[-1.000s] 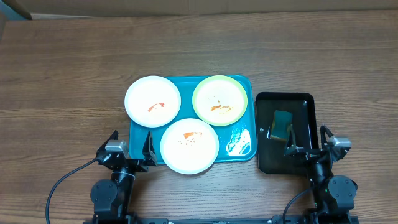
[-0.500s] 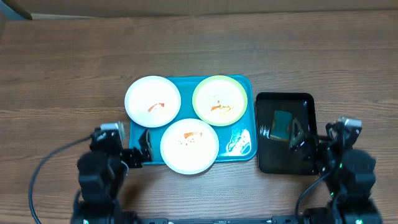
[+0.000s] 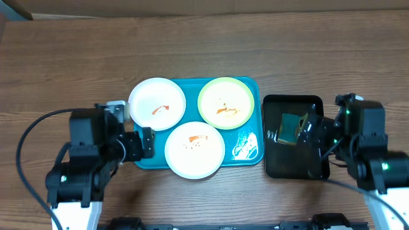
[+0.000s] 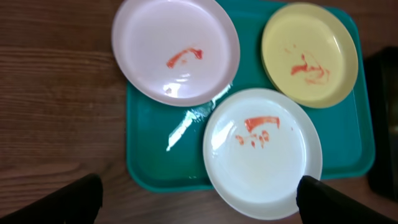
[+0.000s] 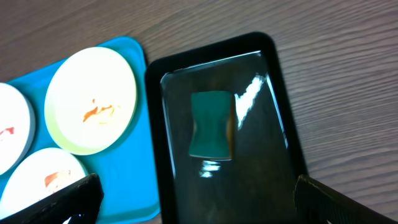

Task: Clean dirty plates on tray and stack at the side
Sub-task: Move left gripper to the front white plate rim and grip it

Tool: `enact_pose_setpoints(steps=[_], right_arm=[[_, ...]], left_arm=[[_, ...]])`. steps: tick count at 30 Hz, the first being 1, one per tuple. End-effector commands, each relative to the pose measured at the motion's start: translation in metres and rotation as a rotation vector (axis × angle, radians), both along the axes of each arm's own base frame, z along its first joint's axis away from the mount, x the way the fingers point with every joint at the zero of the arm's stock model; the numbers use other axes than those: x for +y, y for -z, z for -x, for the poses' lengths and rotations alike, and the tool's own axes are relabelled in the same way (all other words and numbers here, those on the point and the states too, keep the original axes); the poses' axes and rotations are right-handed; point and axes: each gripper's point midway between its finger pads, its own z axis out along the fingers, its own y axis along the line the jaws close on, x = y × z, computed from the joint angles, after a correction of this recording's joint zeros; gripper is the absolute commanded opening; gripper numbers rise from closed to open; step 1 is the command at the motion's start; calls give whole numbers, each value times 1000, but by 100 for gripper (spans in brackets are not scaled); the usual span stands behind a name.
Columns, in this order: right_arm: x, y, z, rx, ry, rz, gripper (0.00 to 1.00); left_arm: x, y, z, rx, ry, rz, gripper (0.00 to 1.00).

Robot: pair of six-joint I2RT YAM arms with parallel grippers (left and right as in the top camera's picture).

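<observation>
My left gripper grabs the front white plate's nearest rim next, so the plate's smeared side stays open to clean and stack.
Three plates lie on the teal tray [image 3: 248, 152]: a white plate [image 3: 156, 103] at the back left overhanging the rim, a yellow-green plate [image 3: 226, 103] at the back right, and a white plate [image 3: 195, 149] in front. All carry orange-red smears. My left gripper [image 3: 146, 141] is open and empty at the tray's left front edge. In the left wrist view, the left gripper [image 4: 199, 208] hangs above the front white plate [image 4: 262, 152] and the tray [image 4: 155, 146]. My right gripper [image 3: 307, 131] is open above the black tray; in the right wrist view, the right gripper [image 5: 199, 205] is empty.
A smaller black tray [image 3: 313, 105] stands right of the teal tray and holds a teal sponge [image 3: 291, 128], which also shows in the right wrist view [image 5: 212, 134]. Wet patches shine on the teal tray's front right. The wooden table stretches around.
Both arms have risen. The left gripper rose at the teal tray's left front edge. The right gripper rose over the black tray. The plates and the sponge have not moved.
</observation>
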Motion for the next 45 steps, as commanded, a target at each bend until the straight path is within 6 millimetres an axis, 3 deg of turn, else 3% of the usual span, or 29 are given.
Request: enact_pose_setpoints(steps=[1, 5, 9, 15, 18, 27, 34, 40, 45], right_arm=[[12, -15, -14, -21, -38, -57, 100], [16, -12, -25, -22, -49, -74, 97], [16, 3, -32, 31, -48, -73, 93], [16, 27, -35, 124, -44, -70, 89], [16, 33, -35, 149, -43, -70, 89], [16, 33, -35, 148, -43, -69, 90], [16, 33, -35, 148, -43, -69, 90], [16, 33, -34, 151, -43, -69, 90], [16, 33, -34, 153, -43, -69, 90]], left_arm=[[-29, -2, 4, 25, 160, 42, 100], [-49, 3, 7, 61, 237, 95, 100], [-56, 11, 6, 94, 288, 78, 100], [-57, 37, 6, 219, 322, 67, 82], [-54, 61, 5, 336, 310, 60, 75], [-52, 117, 6, 598, 286, 60, 74], [-52, 155, 11, 757, 278, 65, 66], [-52, 174, 13, 828, 273, 67, 51], [-52, 181, 7, 819, 263, 68, 47]])
